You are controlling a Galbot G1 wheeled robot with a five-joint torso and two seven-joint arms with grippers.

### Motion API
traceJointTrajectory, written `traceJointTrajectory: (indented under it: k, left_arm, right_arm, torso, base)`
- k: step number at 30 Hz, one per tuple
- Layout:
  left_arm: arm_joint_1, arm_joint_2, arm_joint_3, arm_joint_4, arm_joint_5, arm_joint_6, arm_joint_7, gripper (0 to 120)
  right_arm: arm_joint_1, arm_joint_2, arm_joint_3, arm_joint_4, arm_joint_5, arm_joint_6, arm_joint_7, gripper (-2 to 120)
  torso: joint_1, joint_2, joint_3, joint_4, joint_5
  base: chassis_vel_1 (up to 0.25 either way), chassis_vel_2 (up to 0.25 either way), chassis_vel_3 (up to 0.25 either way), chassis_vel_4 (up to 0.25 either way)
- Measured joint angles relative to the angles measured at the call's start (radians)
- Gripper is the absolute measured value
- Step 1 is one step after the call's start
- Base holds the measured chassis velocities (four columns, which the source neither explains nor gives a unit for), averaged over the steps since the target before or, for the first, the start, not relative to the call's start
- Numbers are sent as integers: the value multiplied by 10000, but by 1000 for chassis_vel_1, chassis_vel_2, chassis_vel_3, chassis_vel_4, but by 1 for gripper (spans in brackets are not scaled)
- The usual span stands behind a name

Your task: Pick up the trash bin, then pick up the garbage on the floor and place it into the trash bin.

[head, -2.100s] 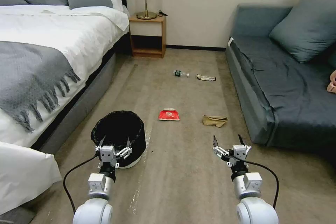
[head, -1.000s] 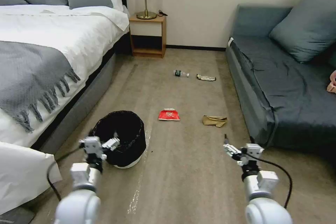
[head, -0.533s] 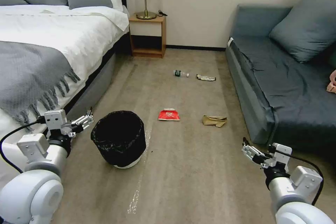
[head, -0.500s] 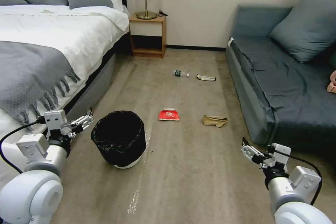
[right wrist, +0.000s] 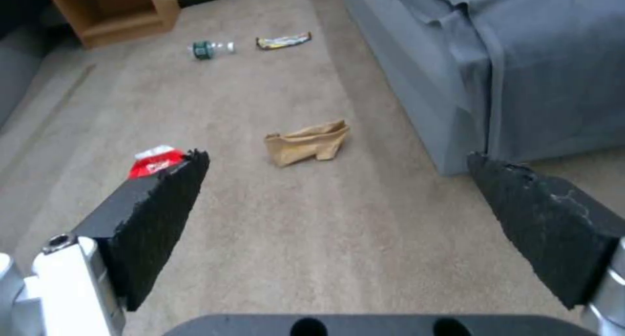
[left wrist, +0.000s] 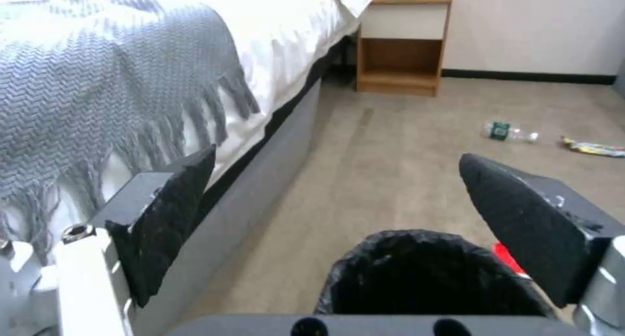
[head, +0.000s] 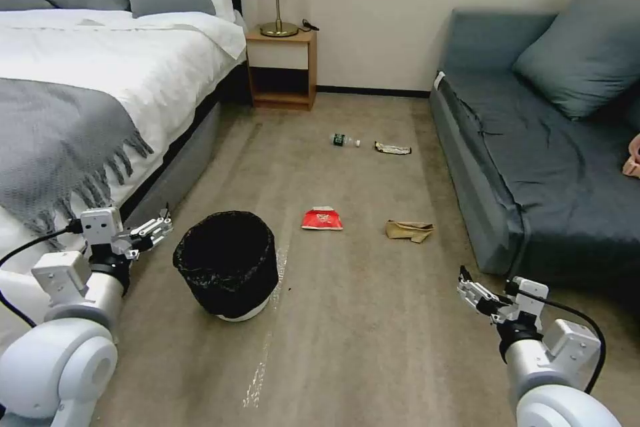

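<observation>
My left gripper grabs the trash bin's thin rim on the bed side next, since the trash bin's round body [head: 233, 289] is far wider than my fingers' span.
The trash bin [head: 227, 263], white with a black bag liner, stands on the carpet near the bed. My left gripper [head: 155, 225] hangs open to its left, apart from it; the left wrist view has the bin's rim [left wrist: 427, 245] low between the open fingers. The garbage lies beyond: a red packet [head: 322, 219], a brown paper bag [head: 409, 230], a small bottle [head: 345, 141] and a shiny wrapper [head: 392, 148]. My right gripper [head: 479, 292] is open and empty at the lower right, near the sofa's corner. Its wrist view looks over the brown bag [right wrist: 308, 143] and red packet [right wrist: 155, 161].
A bed [head: 80, 93] with a fringed grey throw fills the left side, close to my left arm. A wooden nightstand [head: 280, 67] with a lamp stands at the back wall. A dark blue sofa [head: 533, 147] runs along the right. Open carpet lies between them.
Both arms have swung outward: the left gripper went from over the bin to its left by the bed, the right gripper moved right and lower. Bin and litter stayed put.
</observation>
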Motion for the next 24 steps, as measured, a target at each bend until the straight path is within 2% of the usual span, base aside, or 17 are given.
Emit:
traceJointTrajectory:
  k: [5,10,19,24]
  left_arm:
    - [-397,251,6,439,-145,106,-52,100]
    - [-1049,626,9,1277,-451,214,-173,100]
    - [-1729,921,45,2200,-1170,472,-346,99]
    - [-2274,1192,301,2801,-1526,733,-354,99]
  right_arm:
    - [18,10,-68,-82,-88,39,-18,100]
    - [7,15,-158,-184,-213,82,-41,100]
    - [42,65,-136,-256,-246,117,-68,100]
    - [85,201,-306,-349,-455,176,-95,100]
  torso:
    - [0,0,0,0,0]
    - [0,0,1,0,0]
    - [0,0,1,0,0]
    - [0,0,1,0,0]
  base:
    - [0,0,0,0]
    - [0,0,0,0]
    - [0,0,0,0]
    - [0,0,0,0]
